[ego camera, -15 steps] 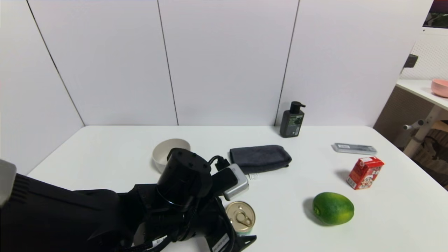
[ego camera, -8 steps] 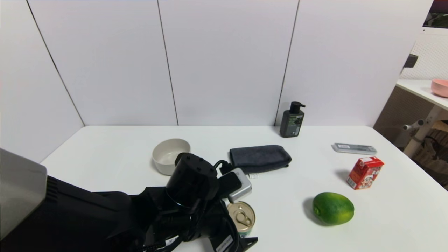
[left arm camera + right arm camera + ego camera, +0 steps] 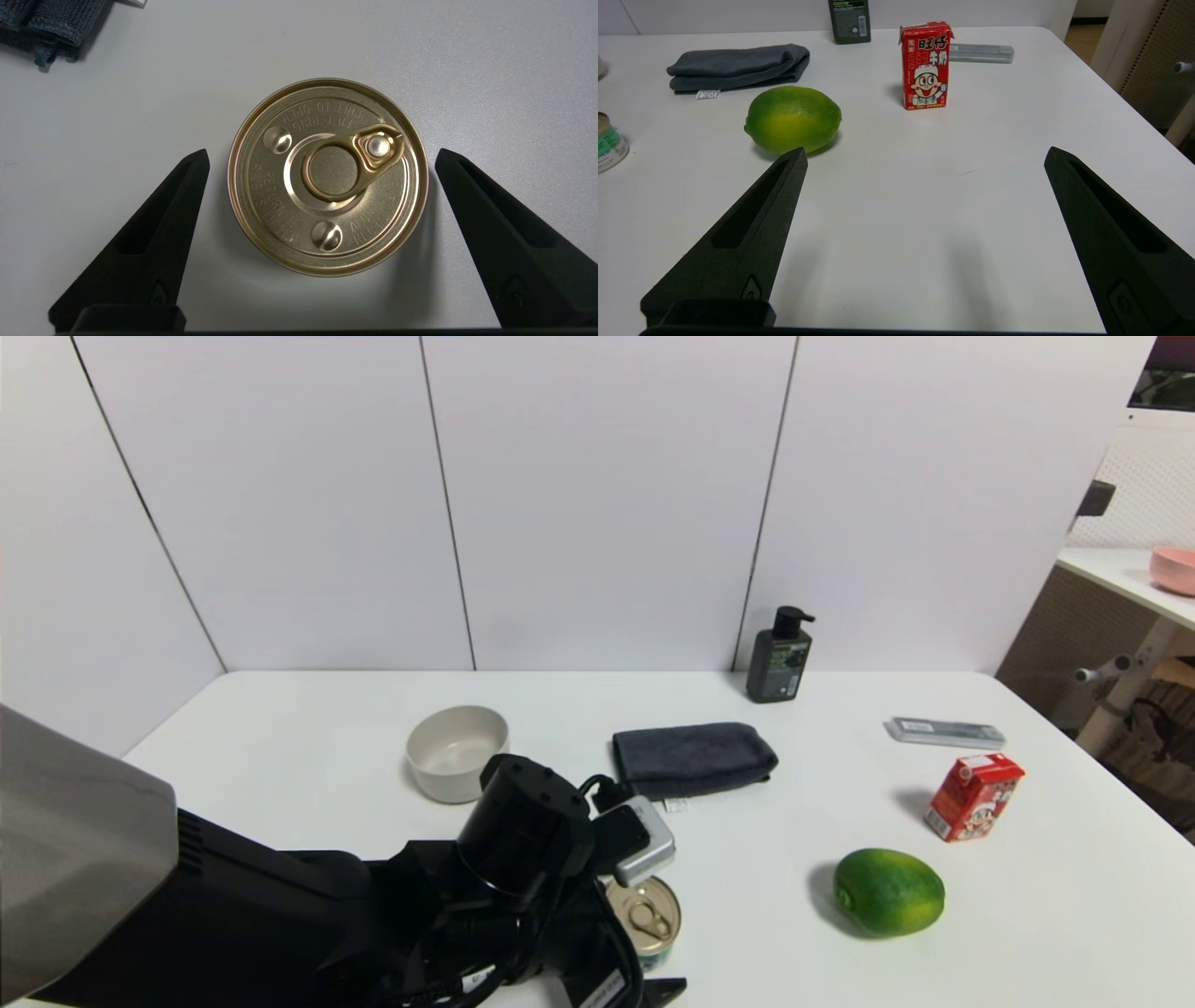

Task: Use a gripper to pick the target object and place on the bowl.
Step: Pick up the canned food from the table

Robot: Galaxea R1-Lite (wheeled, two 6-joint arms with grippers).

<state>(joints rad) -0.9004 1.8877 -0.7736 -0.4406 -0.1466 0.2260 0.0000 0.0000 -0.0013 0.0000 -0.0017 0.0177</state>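
The robot's left gripper should close on the can now: its fingers reach down on both sides of the can and will close on its sides, below the gold lid (image 3: 329, 177).
The tin can (image 3: 646, 919) with a gold pull-tab lid and green-and-white label stands upright near the table's front edge. In the left wrist view the can (image 3: 328, 176) lies between the two black fingers, with a gap on each side. My left gripper (image 3: 321, 156) is open and points down at a slant over it. In the head view the left arm hides most of the gripper and part of the can. The off-white bowl (image 3: 456, 751) stands empty, behind and left of the can. My right gripper (image 3: 924, 156) is open and empty, low over bare table; the can's edge shows there (image 3: 609, 142).
A folded dark grey cloth (image 3: 693, 758) lies right of the bowl. A green oval fruit (image 3: 888, 891), a red carton (image 3: 972, 796), a grey flat case (image 3: 945, 733) and a dark pump bottle (image 3: 780, 657) stand on the right half. A pink bowl (image 3: 1173, 568) sits on a far shelf.
My left arm has moved down over the can, uncovering more of the bowl. The can has not moved.
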